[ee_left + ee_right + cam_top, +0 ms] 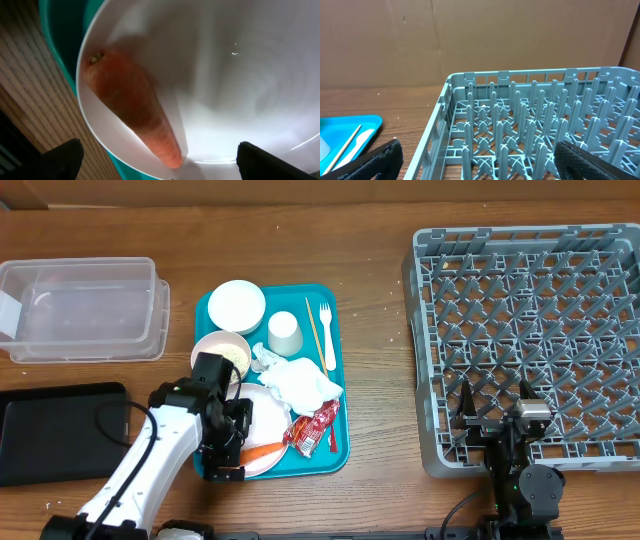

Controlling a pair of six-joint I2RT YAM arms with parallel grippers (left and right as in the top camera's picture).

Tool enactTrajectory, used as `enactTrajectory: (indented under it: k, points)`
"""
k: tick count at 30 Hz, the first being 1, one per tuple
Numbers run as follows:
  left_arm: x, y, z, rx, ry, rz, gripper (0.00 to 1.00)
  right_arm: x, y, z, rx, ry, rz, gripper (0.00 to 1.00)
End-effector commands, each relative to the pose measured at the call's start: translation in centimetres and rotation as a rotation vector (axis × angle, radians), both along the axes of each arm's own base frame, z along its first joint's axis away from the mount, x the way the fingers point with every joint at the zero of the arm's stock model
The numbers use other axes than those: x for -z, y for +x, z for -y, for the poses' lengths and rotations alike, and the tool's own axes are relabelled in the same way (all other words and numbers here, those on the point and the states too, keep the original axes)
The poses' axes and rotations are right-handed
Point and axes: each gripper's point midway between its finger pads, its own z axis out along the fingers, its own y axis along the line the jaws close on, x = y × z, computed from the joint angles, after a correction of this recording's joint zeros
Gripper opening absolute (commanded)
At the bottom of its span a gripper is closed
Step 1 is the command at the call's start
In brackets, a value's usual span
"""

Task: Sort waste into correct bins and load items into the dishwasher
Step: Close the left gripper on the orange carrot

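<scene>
I need to pick up the orange carrot next with my left gripper, by its tapering middle (261, 452) (139, 109). The carrot's thick stem end will stay free for sorting it into the waste.
An orange carrot (264, 450) lies on the pale pink plate (268, 415) at the near end of the teal tray (338, 455). My left gripper (228, 452) hovers open right over the carrot. In the left wrist view the carrot (135, 115) lies between my spread fingers (62, 160), touching neither. Crumpled napkins (300, 380), a red wrapper (314, 430) and a pink bowl of rice scraps (222, 352) are also on the tray. A white bowl (236, 305), a cup (285, 333) and a fork (327, 335) sit behind them. My right gripper (505, 425) is open and empty at the grey dish rack's (530, 330) near edge.
A clear tub (85, 308) stands at the far left, with a flat black tray (60, 430) in front of it. A thin wooden stick (315, 340) lies beside the fork. In the right wrist view the rack's pegs (535, 115) fill the space ahead.
</scene>
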Motion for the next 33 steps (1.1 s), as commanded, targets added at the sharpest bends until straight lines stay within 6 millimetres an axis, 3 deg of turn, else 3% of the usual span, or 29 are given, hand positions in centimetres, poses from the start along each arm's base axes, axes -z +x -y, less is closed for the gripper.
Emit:
enactTrajectory:
  k: [1,9,14,20,21,23,27,33]
  points:
    - [1.0,-0.1,0.1,-0.02,0.009,-0.029,1.0,0.2,0.0,-0.2,-0.01,-0.003,0.005,1.0]
    - [2.9,-0.7,-0.1,-0.026,0.03,-0.115,1.0,0.2,0.0,-0.2,-0.01,-0.003,0.005,1.0]
    - [4.1,0.0,-0.3,-0.025,0.05,-0.114,1.0,0.2,0.0,-0.2,-0.01,-0.003,0.005,1.0]
    - [4.3,0.5,-0.3,-0.024,0.05,-0.096,1.0,0.2,0.0,-0.2,-0.01,-0.003,0.005,1.0]
    - [4.3,0.5,-0.3,-0.025,0.051,-0.097,0.96,0.2,0.0,-0.2,-0.01,-0.003,0.005,1.0]
    - [4.3,0.5,-0.3,-0.023,0.051,-0.098,0.74,0.2,0.0,-0.2,-0.01,-0.003,0.005,1.0]
    - [4.3,0.5,-0.3,0.012,0.046,-0.092,0.67,0.2,0.0,-0.2,-0.01,-0.003,0.005,1.0]
    - [4.3,0.5,-0.3,0.012,0.046,-0.091,0.49,0.2,0.0,-0.2,-0.01,-0.003,0.005,1.0]
